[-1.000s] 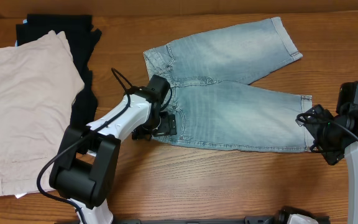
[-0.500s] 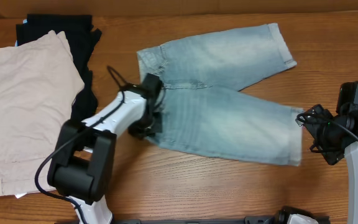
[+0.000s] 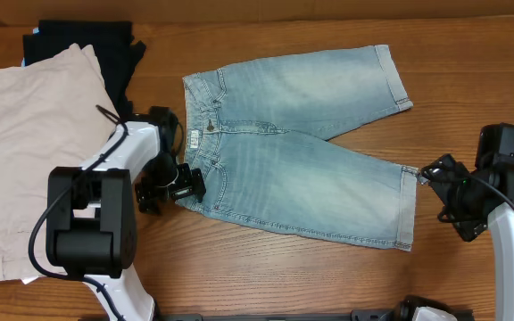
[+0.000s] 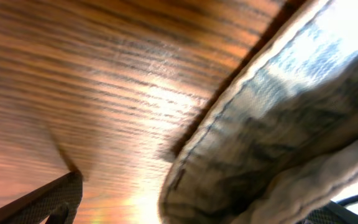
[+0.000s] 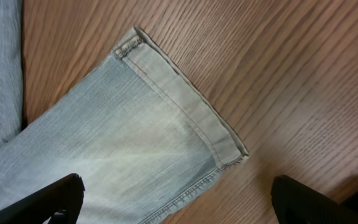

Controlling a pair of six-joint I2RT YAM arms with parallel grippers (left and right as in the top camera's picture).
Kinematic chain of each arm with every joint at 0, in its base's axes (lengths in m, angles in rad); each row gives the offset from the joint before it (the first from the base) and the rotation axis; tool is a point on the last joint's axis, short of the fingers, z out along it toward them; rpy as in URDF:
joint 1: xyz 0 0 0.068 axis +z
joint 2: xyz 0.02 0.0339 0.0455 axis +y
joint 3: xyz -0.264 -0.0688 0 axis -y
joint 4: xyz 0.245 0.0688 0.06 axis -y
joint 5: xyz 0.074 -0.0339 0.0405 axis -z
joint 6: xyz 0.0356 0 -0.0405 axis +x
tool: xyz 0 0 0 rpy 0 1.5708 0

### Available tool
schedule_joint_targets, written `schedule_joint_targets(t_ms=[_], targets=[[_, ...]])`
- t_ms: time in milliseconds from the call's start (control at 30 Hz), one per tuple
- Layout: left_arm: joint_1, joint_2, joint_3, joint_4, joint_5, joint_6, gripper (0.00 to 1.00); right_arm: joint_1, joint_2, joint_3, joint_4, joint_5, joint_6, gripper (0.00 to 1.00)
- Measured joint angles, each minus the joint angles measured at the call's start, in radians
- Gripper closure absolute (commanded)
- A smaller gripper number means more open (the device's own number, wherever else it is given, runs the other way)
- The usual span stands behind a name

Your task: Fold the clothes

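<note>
Next, my left gripper grabs the denim shorts [image 3: 302, 160] by the waistband's near corner to fold the near leg over the far one.
The clothes, a pair of faded light-blue denim shorts [image 3: 302, 160], lie spread flat on the wooden table, waistband to the left and both legs pointing right. My left gripper [image 3: 171, 191] sits at the waistband's near corner. In the left wrist view its jaws [image 4: 204, 208] stand wide apart, open, with the thick waistband edge [image 4: 272, 137] lying between them. My right gripper [image 3: 434, 192] hovers just right of the near leg's hem [image 5: 185, 106]. It is open [image 5: 188, 199], with denim and bare wood showing between its fingers.
A pair of beige shorts [image 3: 38, 152] lies at the table's left end on top of a black garment [image 3: 105, 53]. Bare wood [image 3: 328, 267] runs along the front. The left arm's base [image 3: 175, 315] stands at the front left.
The shorts have slid left and flattened out. My left gripper moved left with the waistband, then let go and opened. My right gripper shifted slightly left.
</note>
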Motion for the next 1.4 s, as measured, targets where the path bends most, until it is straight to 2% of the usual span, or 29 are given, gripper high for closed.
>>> schedule_joint_targets(t_ms=[133, 300, 367, 400, 533, 667, 833, 867, 1400], targets=[[-0.008, 0.0, 0.0, 0.02, 0.014, -0.083, 0.01, 0.0, 0.002, -0.039, 0.029, -0.025, 0.0, 0.0], [-0.026, 0.0, 0.0, 0.029, 0.024, -0.155, 0.12, 0.0, 0.003, -0.054, 0.036, -0.034, 0.001, 0.0], [-0.032, 0.0, 0.0, 0.032, 0.028, -0.171, 0.19, 0.0, 0.003, -0.063, 0.041, -0.038, 0.0, 0.01], [-0.036, 0.0, 0.0, 0.036, 0.032, -0.179, 0.28, 0.0, 0.003, -0.069, 0.044, -0.038, 0.0, 0.02], [-0.047, 0.0, 0.002, 0.047, 0.043, -0.199, 0.4, 0.0, 0.004, -0.1, 0.053, -0.042, 0.001, 0.04], [-0.053, 0.0, 0.002, 0.055, 0.05, -0.207, 0.58, 0.0, 0.004, -0.118, 0.056, -0.045, 0.001, 0.09], [-0.053, 0.0, 0.002, 0.064, 0.051, -0.209, 0.93, 0.0, 0.004, -0.158, 0.087, -0.046, 0.001, 0.16], [-0.053, -0.001, 0.003, 0.066, 0.052, -0.212, 0.96, 0.0, 0.004, -0.173, 0.094, -0.046, 0.004, 0.18], [-0.054, -0.001, 0.006, 0.069, 0.055, -0.213, 0.96, 0.0, 0.006, -0.438, 0.3, -0.048, 0.121, 0.24]])
